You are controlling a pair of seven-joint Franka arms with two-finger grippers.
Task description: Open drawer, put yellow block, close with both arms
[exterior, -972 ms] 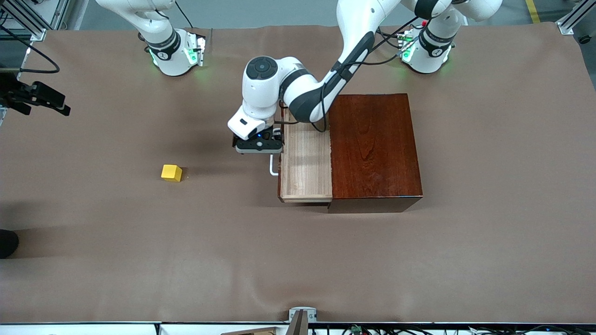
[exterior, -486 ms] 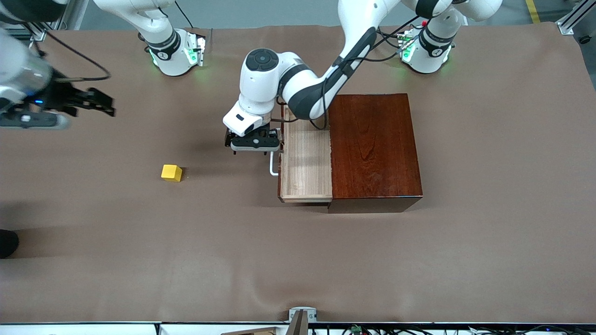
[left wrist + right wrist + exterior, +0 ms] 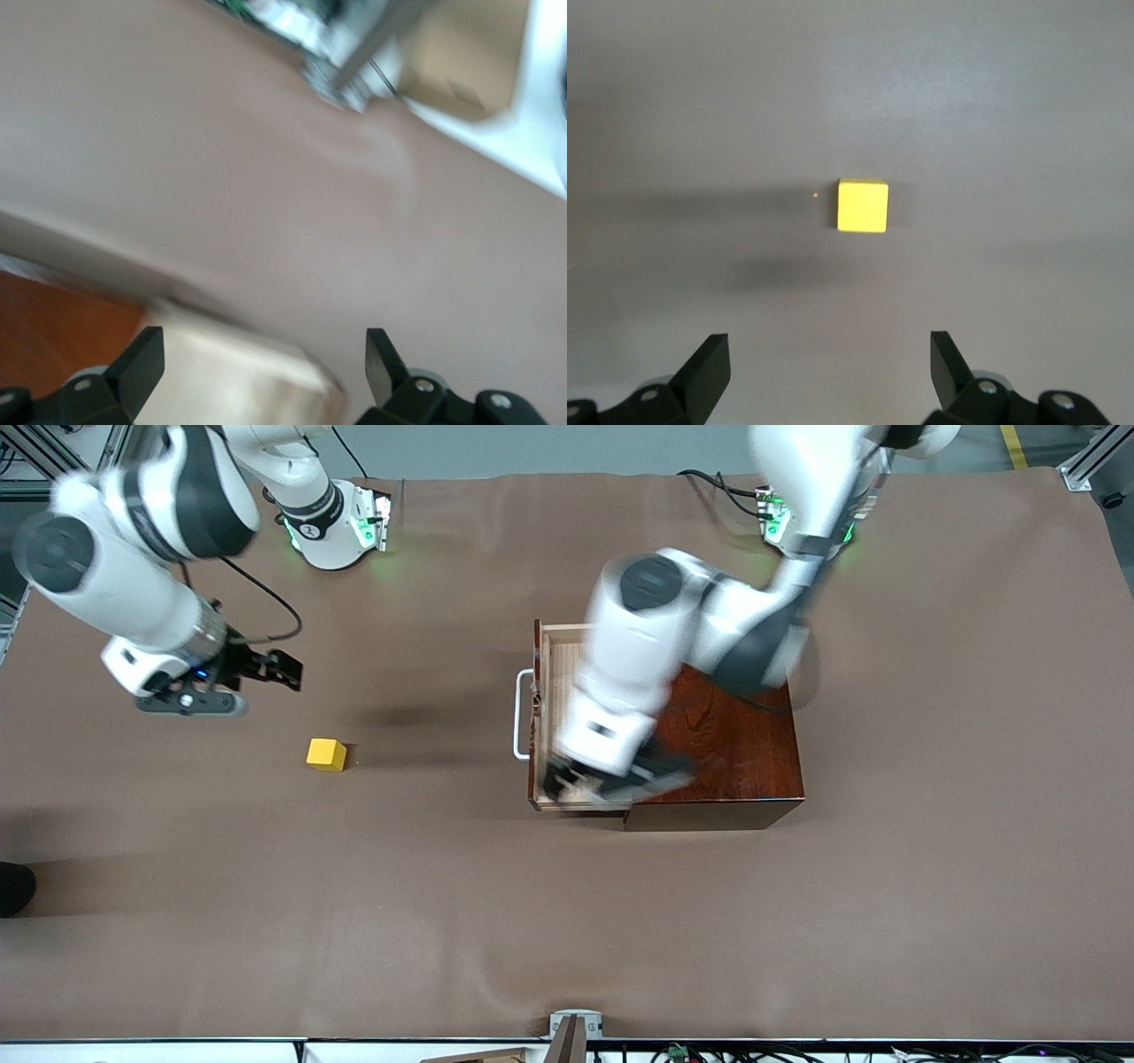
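Note:
My right gripper is to grab the yellow block's (image 3: pixel 326 754) two opposite sides next, so that it can put the block into the open drawer (image 3: pixel 556 664).
The yellow block (image 3: pixel 326 754) sits on the brown table cover, toward the right arm's end from the drawer. It also shows in the right wrist view (image 3: pixel 862 204), ahead of the fingers. My right gripper (image 3: pixel 282 670) (image 3: pixel 828 372) is open and empty, up over the table near the block. The drawer (image 3: pixel 556 664) stands pulled out of the dark mahogany box (image 3: pixel 744 735), its white handle (image 3: pixel 521 713) free. My left gripper (image 3: pixel 611 779) (image 3: pixel 261 372) is open and empty, blurred by motion, over the drawer's nearer end. The drawer's pale corner (image 3: pixel 239 381) shows between its fingers.
A camera mount (image 3: pixel 574 1032) sits at the table's edge nearest the front camera. A dark object (image 3: pixel 13 887) pokes in at the right arm's end. The left arm's elbow and forearm (image 3: pixel 700 629) hang over the box and drawer.
My left gripper has left the drawer handle, risen and swung over the drawer's nearer end. My right arm has come in over the table toward the yellow block. Drawer and block have not moved.

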